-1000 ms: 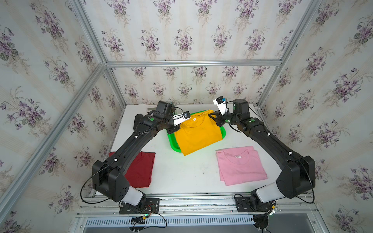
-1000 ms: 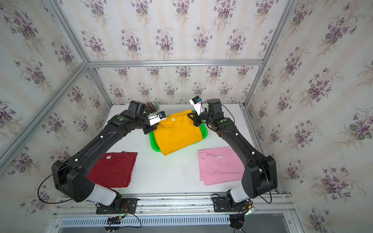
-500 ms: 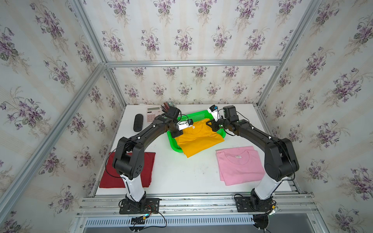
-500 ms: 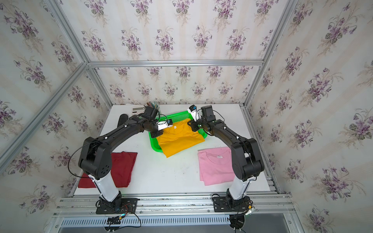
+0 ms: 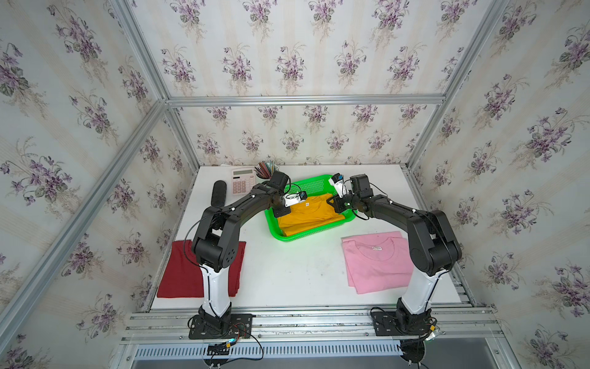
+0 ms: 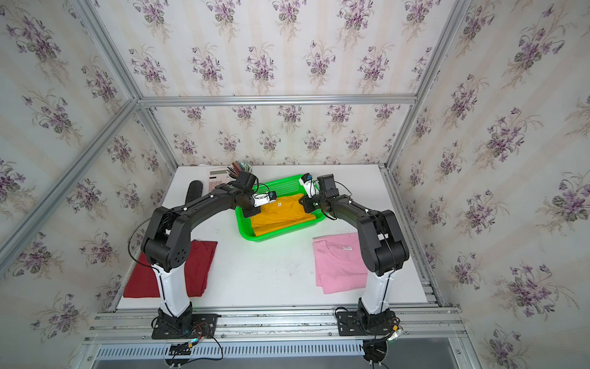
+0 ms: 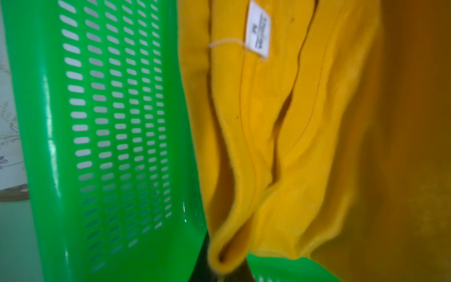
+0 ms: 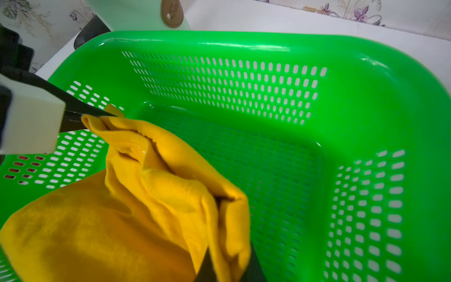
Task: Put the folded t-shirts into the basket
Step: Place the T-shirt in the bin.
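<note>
The t-shirt's corner hangs low within the basket's sides and would land inside the basket, so my left gripper should open.
The mustard yellow t-shirt lies in the bright green basket at the table's far middle. My left gripper is shut on its left corner, low by the basket's left wall. My right gripper is shut on its right corner. In the left wrist view the yellow cloth bunches at my left gripper beside the mesh wall. In the right wrist view my right gripper pinches a yellow fold. The dark red t-shirt lies near left, the pink t-shirt near right.
A calculator, a cup of coloured pencils and a black oblong object sit at the far left of the table. Aluminium frame posts and papered walls close in the table on three sides.
Both arms have come down and back toward the far side, lowering the yellow t-shirt from above the basket into it. Both grippers stay shut on its corners.
</note>
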Available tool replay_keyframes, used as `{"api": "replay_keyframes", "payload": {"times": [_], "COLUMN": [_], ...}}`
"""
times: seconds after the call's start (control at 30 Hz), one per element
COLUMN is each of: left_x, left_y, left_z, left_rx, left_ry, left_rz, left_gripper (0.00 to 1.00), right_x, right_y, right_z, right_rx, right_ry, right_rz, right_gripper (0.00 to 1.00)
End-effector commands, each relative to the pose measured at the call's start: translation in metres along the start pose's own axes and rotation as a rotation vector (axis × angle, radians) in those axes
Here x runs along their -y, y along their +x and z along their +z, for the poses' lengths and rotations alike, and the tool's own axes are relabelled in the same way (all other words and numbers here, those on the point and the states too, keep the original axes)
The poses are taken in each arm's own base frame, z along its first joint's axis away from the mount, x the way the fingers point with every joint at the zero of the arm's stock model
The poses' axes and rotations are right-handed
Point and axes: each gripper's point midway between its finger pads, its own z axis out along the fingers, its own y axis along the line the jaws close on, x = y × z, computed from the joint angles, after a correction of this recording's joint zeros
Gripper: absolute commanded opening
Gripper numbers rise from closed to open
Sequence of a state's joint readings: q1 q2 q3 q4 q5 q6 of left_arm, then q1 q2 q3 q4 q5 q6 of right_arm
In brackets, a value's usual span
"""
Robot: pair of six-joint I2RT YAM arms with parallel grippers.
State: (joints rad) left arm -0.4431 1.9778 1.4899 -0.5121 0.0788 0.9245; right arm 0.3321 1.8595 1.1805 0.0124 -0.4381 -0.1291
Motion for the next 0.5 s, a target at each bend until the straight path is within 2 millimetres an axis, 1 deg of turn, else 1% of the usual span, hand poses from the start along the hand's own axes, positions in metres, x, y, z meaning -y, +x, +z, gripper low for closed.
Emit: {"api": "replay_keyframes", "payload": {"times": [0.0,0.03,0.07,0.1,0.13,0.2,0.23,0.27,0.37,0.4,0.47], "left_x": [-0.012,-0.014,-0.016,-0.019,-0.020,-0.023,-0.026,-0.029,-0.034,-0.034,-0.036], "left_y": [-0.004,-0.005,-0.008,-0.010,-0.012,-0.018,-0.022,-0.026,-0.039,-0.045,-0.055], "left_z": [-0.003,-0.005,-0.008,-0.012,-0.016,-0.030,-0.039,-0.050,-0.087,-0.106,-0.137], "left_rx": [0.004,0.009,0.015,0.024,0.031,0.054,0.070,0.093,0.162,0.199,0.273], "left_ry": [-0.050,-0.058,-0.067,-0.077,-0.083,-0.101,-0.119,-0.145,-0.207,-0.230,-0.276], "left_rz": [-0.016,-0.021,-0.028,-0.038,-0.045,-0.064,-0.074,-0.088,-0.137,-0.161,-0.212], "left_gripper": [0.10,0.17,0.37,0.90,0.99,0.99,0.99,0.99,0.99,0.99,0.99], "right_x": [0.005,0.004,0.005,0.005,0.006,0.009,0.010,0.010,0.010,0.012,0.017], "right_y": [-0.011,-0.013,-0.017,-0.020,-0.023,-0.033,-0.038,-0.042,-0.059,-0.068,-0.080], "right_z": [0.001,0.001,0.000,0.000,-0.001,-0.007,-0.010,-0.015,-0.032,-0.043,-0.063], "right_rx": [0.051,0.060,0.071,0.083,0.093,0.125,0.141,0.157,0.208,0.241,0.280], "right_ry": [0.008,0.005,0.007,0.012,0.016,0.046,0.058,0.071,0.107,0.139,0.208], "right_rz": [0.010,0.011,0.016,0.021,0.024,0.032,0.031,0.033,0.037,0.045,0.067], "right_gripper": [0.07,0.11,0.18,0.23,0.25,0.31,0.38,0.42,0.44,0.45,0.48]}}
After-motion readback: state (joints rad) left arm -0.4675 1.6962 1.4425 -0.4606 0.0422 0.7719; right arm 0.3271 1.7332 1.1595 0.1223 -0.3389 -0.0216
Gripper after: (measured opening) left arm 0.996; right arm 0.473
